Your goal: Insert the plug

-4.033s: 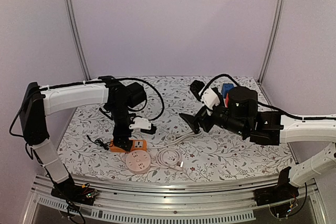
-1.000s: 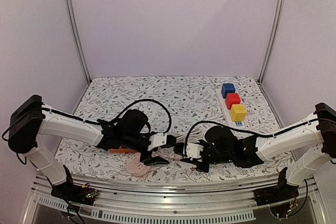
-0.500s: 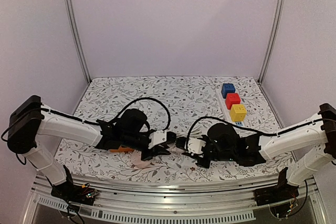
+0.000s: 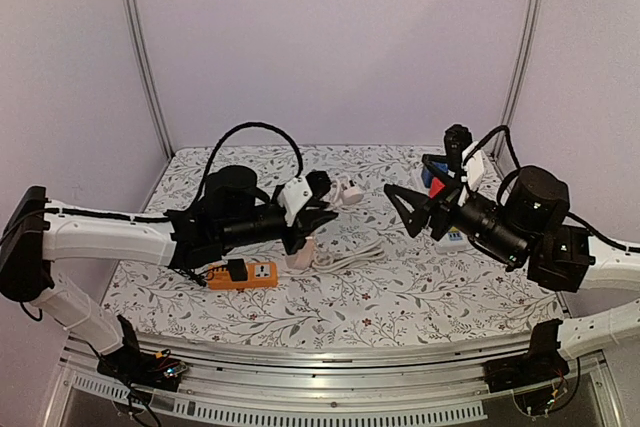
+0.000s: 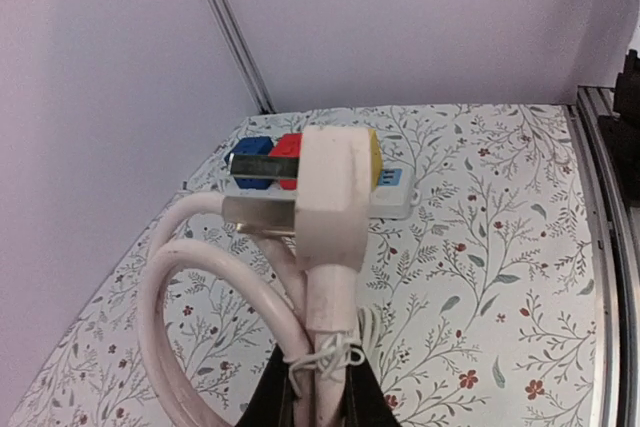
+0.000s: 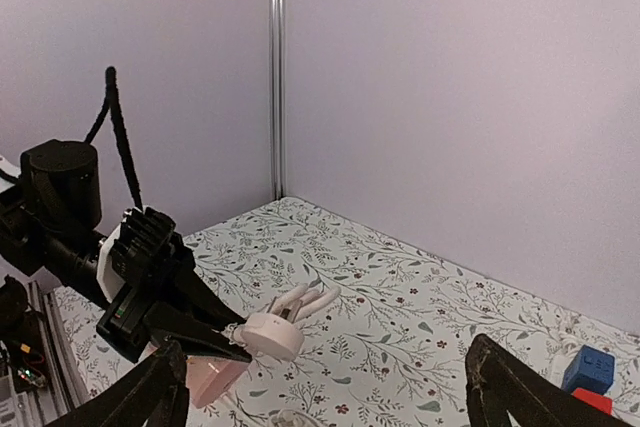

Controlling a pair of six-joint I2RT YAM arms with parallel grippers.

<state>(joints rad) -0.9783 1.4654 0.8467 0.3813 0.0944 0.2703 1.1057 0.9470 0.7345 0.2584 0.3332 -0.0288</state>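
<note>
The right gripper grabs the white plug by its body from the back next, prongs pointing away, to insert the prongs into the socket.
The white plug is held up above the table with my left gripper shut on its neck, where a tie bunches the cable. In the left wrist view the plug points its flat metal prongs to the left, and the black fingers clamp its stem at the bottom edge. My right gripper hangs open a short way to the plug's right, holding nothing. Its wrist view shows the plug in front of and between its wide-apart fingers. An orange socket strip lies below the left arm.
The thick pale pink cable is looped up beside the plug and leads to the pink socket block. A pink round socket block hangs by its cable under the left gripper. A white strip with blue, red and yellow cubes sits at the back right, partly behind the right arm.
Both grippers were low at the front middle of the table. The left one has shut on the plug and lifted it; the right one has drawn back up to the right.
</note>
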